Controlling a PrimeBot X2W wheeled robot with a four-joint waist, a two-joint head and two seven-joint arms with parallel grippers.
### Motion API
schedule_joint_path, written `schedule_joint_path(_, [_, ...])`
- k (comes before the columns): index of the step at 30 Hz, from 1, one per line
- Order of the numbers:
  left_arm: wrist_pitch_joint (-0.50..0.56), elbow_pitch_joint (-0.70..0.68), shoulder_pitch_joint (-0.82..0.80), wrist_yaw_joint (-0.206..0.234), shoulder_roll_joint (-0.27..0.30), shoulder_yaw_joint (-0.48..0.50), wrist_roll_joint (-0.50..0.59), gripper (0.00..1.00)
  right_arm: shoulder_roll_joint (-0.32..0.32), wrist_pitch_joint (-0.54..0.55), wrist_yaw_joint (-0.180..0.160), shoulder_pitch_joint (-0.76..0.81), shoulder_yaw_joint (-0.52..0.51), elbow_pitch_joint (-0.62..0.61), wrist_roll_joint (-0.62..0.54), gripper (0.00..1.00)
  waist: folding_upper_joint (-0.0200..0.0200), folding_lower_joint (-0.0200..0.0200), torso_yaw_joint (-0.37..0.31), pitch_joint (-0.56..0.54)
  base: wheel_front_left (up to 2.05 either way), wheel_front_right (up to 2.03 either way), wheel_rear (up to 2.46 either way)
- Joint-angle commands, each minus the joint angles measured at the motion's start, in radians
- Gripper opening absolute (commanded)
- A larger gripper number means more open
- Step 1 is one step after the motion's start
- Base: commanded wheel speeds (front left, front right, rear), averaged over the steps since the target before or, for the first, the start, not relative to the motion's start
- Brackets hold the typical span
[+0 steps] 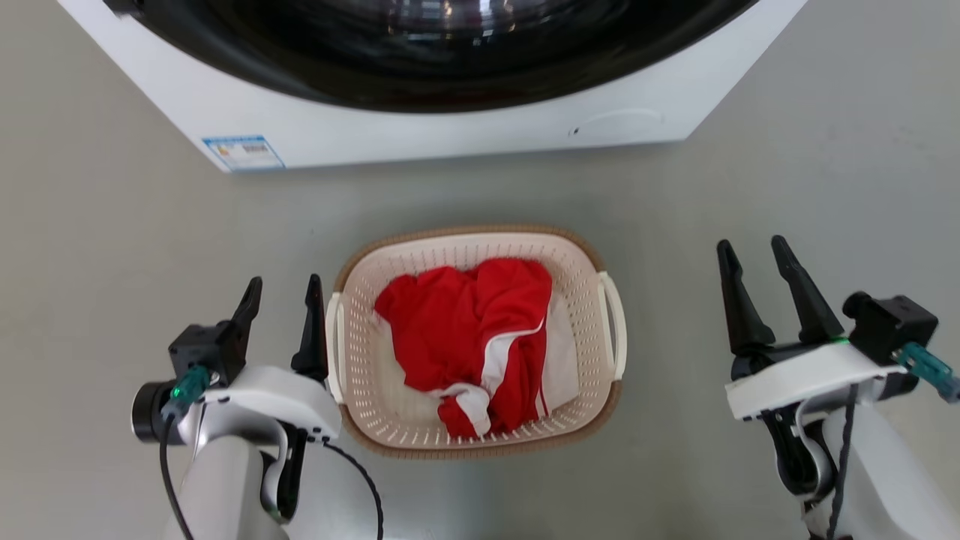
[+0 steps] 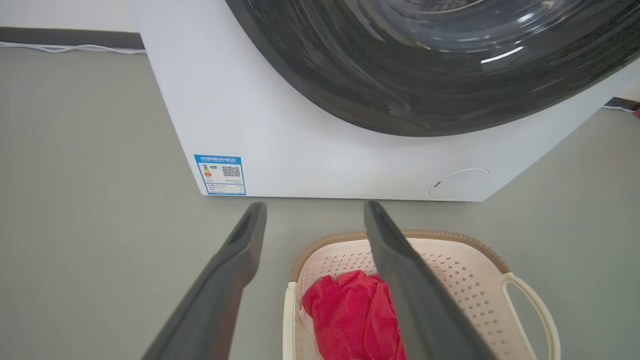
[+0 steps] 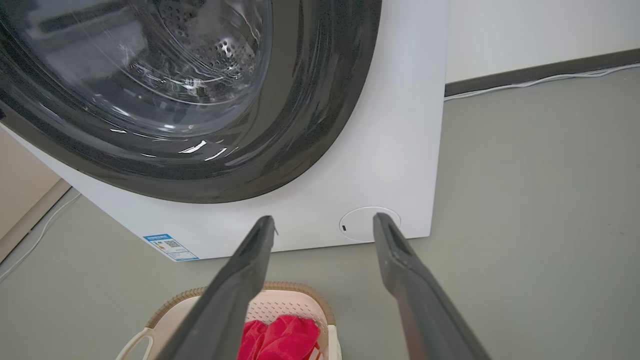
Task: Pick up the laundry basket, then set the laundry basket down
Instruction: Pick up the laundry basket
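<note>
The laundry basket is far wider than my open fingers. My right gripper should next grip the slim white loop handle (image 1: 617, 324) (image 3: 334, 345) at its end to pick up the basket.
The cream-white perforated laundry basket (image 1: 577, 285) with a brown woven-look rim sits on the grey floor between my arms, holding a red and white garment (image 1: 469, 337). White loop handles sit on its left and right sides. My left gripper (image 1: 283, 289) is open, its right finger close beside the basket's left handle (image 1: 335, 337). My right gripper (image 1: 754, 251) is open, well to the right of the right handle (image 1: 615, 322), holding nothing. The basket (image 2: 465, 270) lies below the left fingers in the left wrist view, and the basket (image 3: 295, 302) shows at the bottom of the right wrist view.
A white front-loading washing machine (image 1: 450, 127) with a dark round door stands just beyond the basket. A blue label (image 1: 244, 152) is on its lower left corner. Grey floor (image 1: 825, 172) spreads on both sides. A white cable (image 3: 525, 82) runs along the wall base.
</note>
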Motion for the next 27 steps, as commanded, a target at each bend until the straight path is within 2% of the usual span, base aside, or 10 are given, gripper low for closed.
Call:
schedule_joint_path(1, [-0.005, -0.005, -0.029, -0.007, 0.011, 0.025, 0.010, 1.00, -0.009, -0.011, 0.006, -0.014, 0.024, -0.010, 0.009, 1.00, 0.0000, 0.0000, 0.007, 0.030, 0.00, 0.00, 0.00])
schedule_joint_path(18, [-0.005, 0.250, -0.210, -0.040, 0.011, 0.045, 0.027, 1.00, -0.019, -0.011, 0.006, -0.139, 0.128, 0.176, 0.078, 1.00, 0.0000, 0.0000, 0.035, 0.203, 0.00, 0.00, 0.00])
schedule_joint_path(27, [-0.005, 0.349, -0.313, -0.036, 0.011, 0.019, 0.006, 1.00, -0.023, -0.011, 0.006, -0.223, 0.183, 0.273, 0.110, 1.00, 0.0000, 0.0000, 0.056, 0.308, 0.00, 0.00, 0.00])
